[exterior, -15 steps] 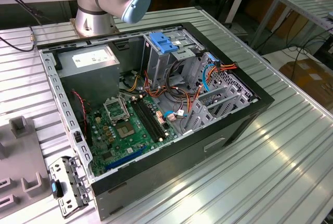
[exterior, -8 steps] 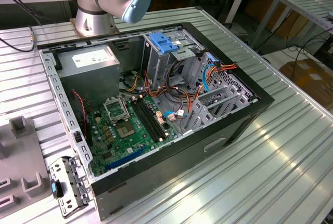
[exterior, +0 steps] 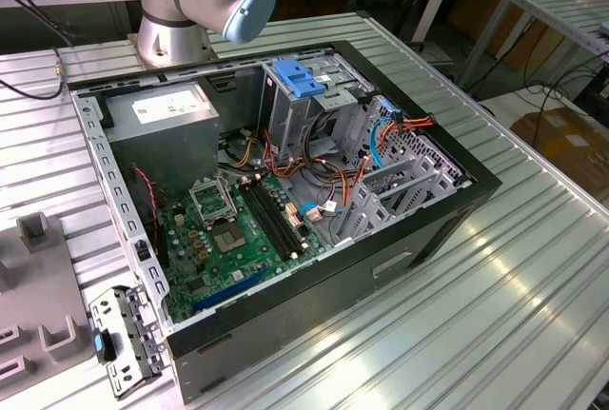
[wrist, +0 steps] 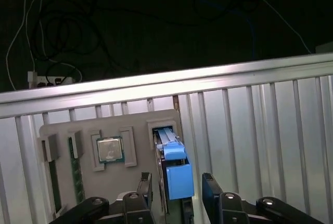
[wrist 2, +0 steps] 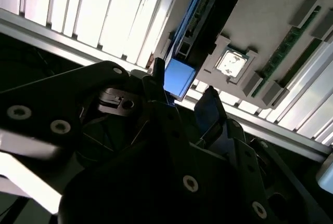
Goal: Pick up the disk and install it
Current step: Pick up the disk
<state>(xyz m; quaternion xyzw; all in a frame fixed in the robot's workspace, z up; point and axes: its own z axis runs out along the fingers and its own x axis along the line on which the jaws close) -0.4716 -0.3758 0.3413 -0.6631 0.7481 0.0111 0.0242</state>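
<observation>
Next, my gripper grabs the disk across its exposed blue-railed middle, since the holder's slot wraps around the disk's end.
The disk stands on edge in a slot of a grey holder plate, and what shows of it is its blue plastic rail and a dark edge. My gripper is open, with one dark finger on each side of the blue rail and a small gap to each. In the second wrist view the blue end of the disk sits just beyond the two fingertips of the gripper. The open computer case lies on the table in the exterior view, with a blue bracket on its drive cage.
The holder plate also carries a processor chip and memory sticks. The ribbed metal table ends at a rail just beyond the plate. In the case are a grey power supply box, a green motherboard and loose cables.
</observation>
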